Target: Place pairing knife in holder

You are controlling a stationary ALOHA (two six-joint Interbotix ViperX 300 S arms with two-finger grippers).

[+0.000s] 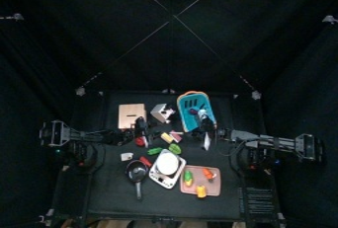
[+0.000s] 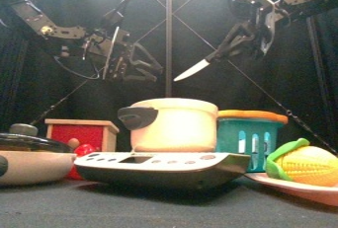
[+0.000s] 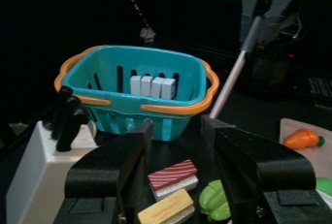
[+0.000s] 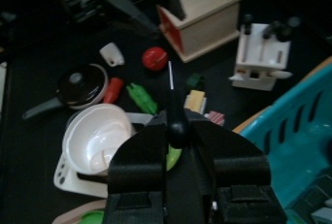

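The left gripper needs to grab the holder by its flat white sides next, because black knife handles crowd the top of the holder (image 4: 263,53).
My right gripper (image 2: 243,35) is shut on the paring knife (image 2: 193,70) and holds it in the air, blade slanting down towards the table's middle. In the right wrist view the blade (image 4: 173,74) shows edge-on as a thin line beyond the shut jaws. The white knife holder (image 4: 263,53), with black handles in it, stands on the table beyond and to one side of the blade tip, and also shows in the left wrist view (image 3: 49,139). My left gripper (image 3: 176,155) is open and empty, facing the teal basket (image 3: 136,84) and the hanging blade (image 3: 234,73).
A wooden box (image 4: 203,15) stands by the holder. A white pot (image 2: 168,123) on a scale, a black pan (image 4: 81,84), a plate with corn (image 2: 306,163) and small toy foods (image 4: 155,56) fill the front of the table. The teal basket (image 1: 196,108) stands at the back.
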